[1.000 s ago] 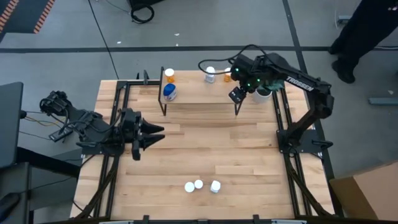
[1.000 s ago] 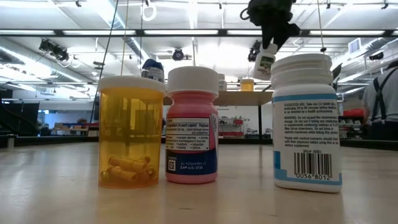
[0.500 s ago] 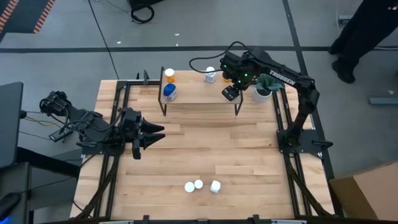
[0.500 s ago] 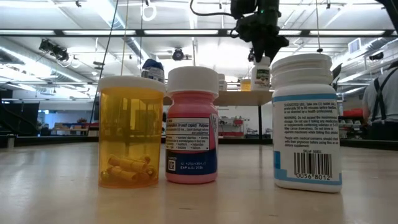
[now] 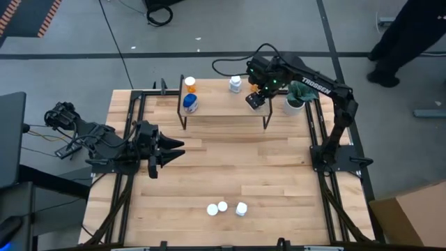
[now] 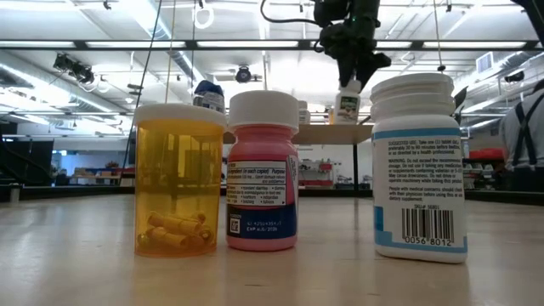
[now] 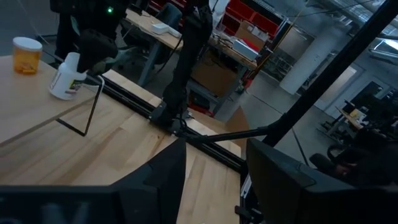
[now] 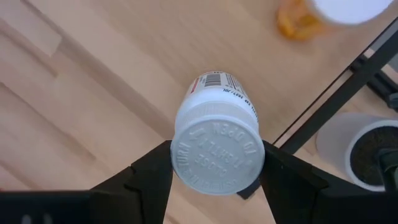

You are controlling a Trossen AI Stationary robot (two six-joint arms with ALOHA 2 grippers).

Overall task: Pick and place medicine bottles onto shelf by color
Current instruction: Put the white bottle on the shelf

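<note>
My right gripper opens now, since the white bottle's base is over the shelf board, inside its dark side bar, and the white bottle would stand.
My right gripper (image 5: 255, 97) hangs over the right part of the shelf (image 5: 216, 109), shut on a white bottle (image 8: 214, 134). The low view shows this bottle (image 6: 347, 100) just above the board. On the shelf stand an orange bottle (image 5: 189, 85) and a blue one (image 5: 189, 103) at the left, a white one (image 5: 235, 84) at the far edge, and an orange one (image 8: 297, 18) close to the held bottle. An orange (image 6: 178, 178), a pink (image 6: 263, 170) and a white bottle (image 6: 416, 166) stand near the table's front edge. My left gripper (image 5: 174, 148) waits open at the table's left. My right gripper pinches the white bottle's ribbed cap (image 8: 185, 155) between its two fingers (image 8: 152, 171), one on each side. The fingers come from above, pointing down. The bottle hangs below them, slightly tilted, over the shelf board; whether its base touches the board I cannot tell.
A potted green plant (image 5: 293, 103) stands just right of the shelf. Black frame rails (image 5: 317, 132) run along both table sides. A person's legs (image 5: 394, 42) show on the floor beyond the far right corner. Bare wood lies between the shelf and the front bottles.
My right gripper has carried the white bottle from the shelf's right front corner toward the table's left and far edge, and a little down, so it now hangs over the board. The bottle stays in the hold.
</note>
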